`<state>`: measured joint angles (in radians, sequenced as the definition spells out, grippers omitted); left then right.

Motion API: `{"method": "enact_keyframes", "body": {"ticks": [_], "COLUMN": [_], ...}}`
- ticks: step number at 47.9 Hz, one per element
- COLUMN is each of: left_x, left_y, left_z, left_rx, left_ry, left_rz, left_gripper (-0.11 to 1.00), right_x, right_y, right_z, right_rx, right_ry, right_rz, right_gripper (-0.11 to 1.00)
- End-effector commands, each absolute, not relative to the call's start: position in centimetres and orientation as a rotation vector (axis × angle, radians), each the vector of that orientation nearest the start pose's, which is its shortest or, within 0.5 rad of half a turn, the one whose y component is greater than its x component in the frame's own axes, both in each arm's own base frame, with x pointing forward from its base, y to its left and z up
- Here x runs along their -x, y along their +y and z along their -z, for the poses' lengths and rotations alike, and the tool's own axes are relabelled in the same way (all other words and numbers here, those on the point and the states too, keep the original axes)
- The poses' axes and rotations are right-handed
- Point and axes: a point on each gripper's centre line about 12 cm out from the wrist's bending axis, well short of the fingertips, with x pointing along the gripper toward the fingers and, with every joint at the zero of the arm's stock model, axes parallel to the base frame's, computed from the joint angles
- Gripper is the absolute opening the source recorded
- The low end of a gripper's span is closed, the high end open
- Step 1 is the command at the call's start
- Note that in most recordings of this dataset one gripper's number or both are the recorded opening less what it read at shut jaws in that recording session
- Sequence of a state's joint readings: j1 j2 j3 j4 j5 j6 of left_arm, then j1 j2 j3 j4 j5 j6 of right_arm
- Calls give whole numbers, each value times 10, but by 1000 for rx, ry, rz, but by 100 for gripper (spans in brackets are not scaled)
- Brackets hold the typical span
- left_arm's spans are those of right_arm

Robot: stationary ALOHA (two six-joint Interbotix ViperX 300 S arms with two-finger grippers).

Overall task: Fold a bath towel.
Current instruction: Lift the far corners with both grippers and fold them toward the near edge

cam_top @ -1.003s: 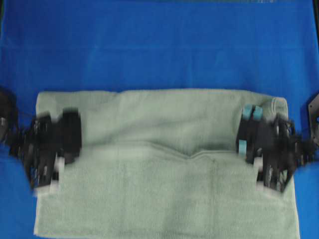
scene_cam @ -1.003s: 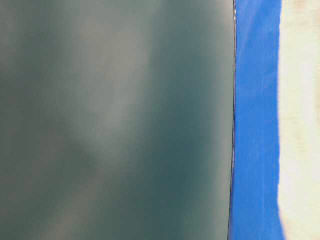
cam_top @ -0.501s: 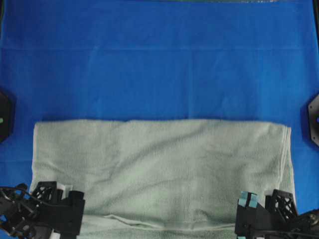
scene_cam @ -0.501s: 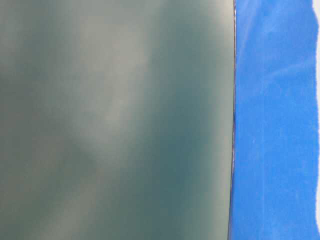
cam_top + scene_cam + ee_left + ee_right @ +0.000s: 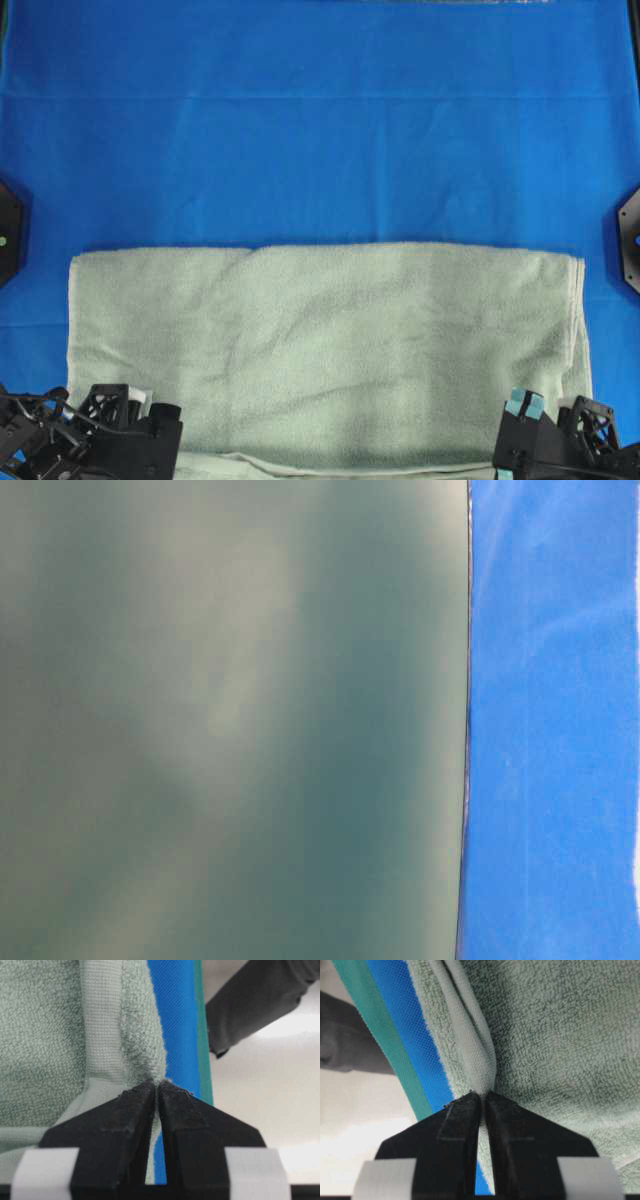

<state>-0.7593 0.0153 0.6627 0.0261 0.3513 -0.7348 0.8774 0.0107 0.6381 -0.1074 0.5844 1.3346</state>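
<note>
The doubled hem rests low over the blue cloth and the bath towel would lie there, so it is time now for my right gripper to release the towel.
The pale sage-green bath towel lies doubled on the blue cloth, its fold line along the far side and its hemmed edges at the near side. My left gripper is at the towel's near left corner. In the left wrist view it is shut on the towel's hemmed edge. My right gripper is at the near right corner. In the right wrist view it is shut on the doubled hem of the towel.
The blue cloth covers the table beyond the towel. Black arm bases stand at the left edge and right edge. The table's near edge, with a green strip, runs just beside the grippers. The table-level view is mostly a blurred grey-green surface.
Both grippers have moved from the towel's middle to its near edge, carrying the upper layer with them. The towel now lies doubled and shorter, and it has settled flatter in the last half second.
</note>
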Motion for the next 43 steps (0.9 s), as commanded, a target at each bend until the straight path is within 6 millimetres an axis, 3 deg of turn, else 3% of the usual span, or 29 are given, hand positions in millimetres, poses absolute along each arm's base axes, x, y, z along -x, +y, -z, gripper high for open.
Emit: {"method": "enact_keyframes", "body": {"ticks": [1, 7, 14, 18, 22, 25, 33, 43], "left_x": [-264, -268, -275, -276, -275, -275, -276, -271], "left_y": [-252, -254, -247, -237, -222, -210, -167, -101], "left_z": [-147, -150, -156, -165, -179, -191, -221, -207], "left_rx": [243, 252, 252, 237, 193, 169, 92, 90], "left_ry": [1113, 1101, 1091, 1094, 1102, 1099, 1045, 1067], "left_rz": [324, 327, 313, 298, 279, 267, 229, 76], "left_gripper": [4, 9, 50, 71, 69, 67, 65, 65], "right_x": [-224, -224, -230, -230, -228, -228, -223, -207], "right_y": [261, 259, 250, 241, 229, 213, 169, 103], "right_z": [-139, -139, -140, -147, -161, -176, -205, -202], "right_rx": [-504, -503, -492, -446, -387, -340, -276, -286], "right_ry": [1309, 1309, 1300, 1292, 1272, 1245, 1169, 1143], "right_rz": [54, 61, 84, 103, 124, 161, 246, 361], "right_gripper": [6, 7, 8, 28, 54, 65, 58, 59]}}
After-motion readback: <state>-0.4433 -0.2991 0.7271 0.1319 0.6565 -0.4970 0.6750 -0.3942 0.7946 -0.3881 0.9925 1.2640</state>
